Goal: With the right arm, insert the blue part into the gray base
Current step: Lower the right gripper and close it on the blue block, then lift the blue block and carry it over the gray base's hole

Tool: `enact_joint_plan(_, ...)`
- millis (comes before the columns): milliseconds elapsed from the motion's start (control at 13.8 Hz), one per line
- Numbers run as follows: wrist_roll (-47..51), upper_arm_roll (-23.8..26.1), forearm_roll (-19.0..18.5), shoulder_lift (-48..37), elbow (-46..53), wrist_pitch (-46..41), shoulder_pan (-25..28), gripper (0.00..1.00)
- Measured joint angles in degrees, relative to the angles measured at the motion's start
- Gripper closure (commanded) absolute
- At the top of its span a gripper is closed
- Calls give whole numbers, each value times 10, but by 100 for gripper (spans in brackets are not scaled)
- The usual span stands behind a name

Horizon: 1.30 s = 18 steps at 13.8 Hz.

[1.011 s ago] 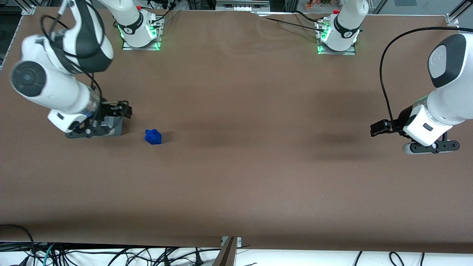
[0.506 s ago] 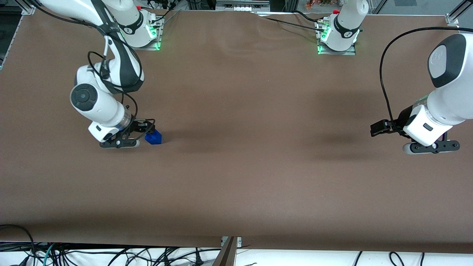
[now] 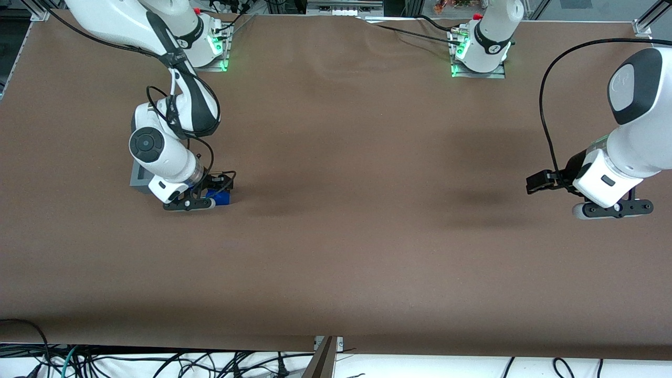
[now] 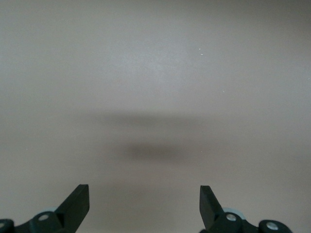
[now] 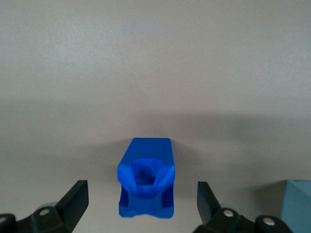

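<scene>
My right gripper takes hold of the blue part by its notched end (image 5: 146,194) next, to insert the blue part into the gray base.
The blue part (image 3: 220,198) lies on the brown table, mostly covered by my right arm's wrist in the front view. My right gripper (image 3: 215,192) is low over it and open. In the right wrist view the blue part (image 5: 146,180) sits between the two black fingers (image 5: 75,198), with a clear gap on each side, and my gripper (image 5: 142,190) touches nothing. The gray base (image 3: 137,181) stands on the table beside the blue part, toward the working arm's end, half hidden by the wrist. One corner of it shows in the right wrist view (image 5: 297,206).
The two arm bases with green lights (image 3: 200,50) (image 3: 478,52) stand at the table edge farthest from the front camera. The parked arm (image 3: 609,181) hangs over its own end. Loose cables (image 3: 157,362) lie below the table's near edge.
My right arm has swung from over the gray base toward the blue part and come down; the open gripper now straddles the blue part. The gray base shows again. The blue part has not moved.
</scene>
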Motion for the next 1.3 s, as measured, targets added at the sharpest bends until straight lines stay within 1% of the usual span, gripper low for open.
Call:
enact_joint_plan(72,0,0,0,5,-1,5,0,2)
enact_joint_plan(144,0,0,0,10,-1,9,0,11)
enact_joint_plan(217,0,-1,0,13,-1,10,0,28)
enact_joint_plan(289,0,-1,0,16,-1,11,0,47)
enact_joint_plan(361,0,-1,0,17,-1,11,0,62)
enact_joint_plan(433,0,-1,0,17,-1,12,0,72)
enact_joint_plan(506,-1,-1,0,17,-1,12,0,79)
enact_joint_plan(578,-1,-1,0,17,-1,12,0,81)
enact_joint_plan(794,-5,-1,0,14,2,14,0,81)
enact_joint_plan(939,-7,-2,0,-1,11,-13,0,80)
enact_joint_plan(1156,-29,-17,-1,-49,47,-139,0,80)
enact_joint_plan(1300,-76,-56,-1,-84,71,-221,-1,80)
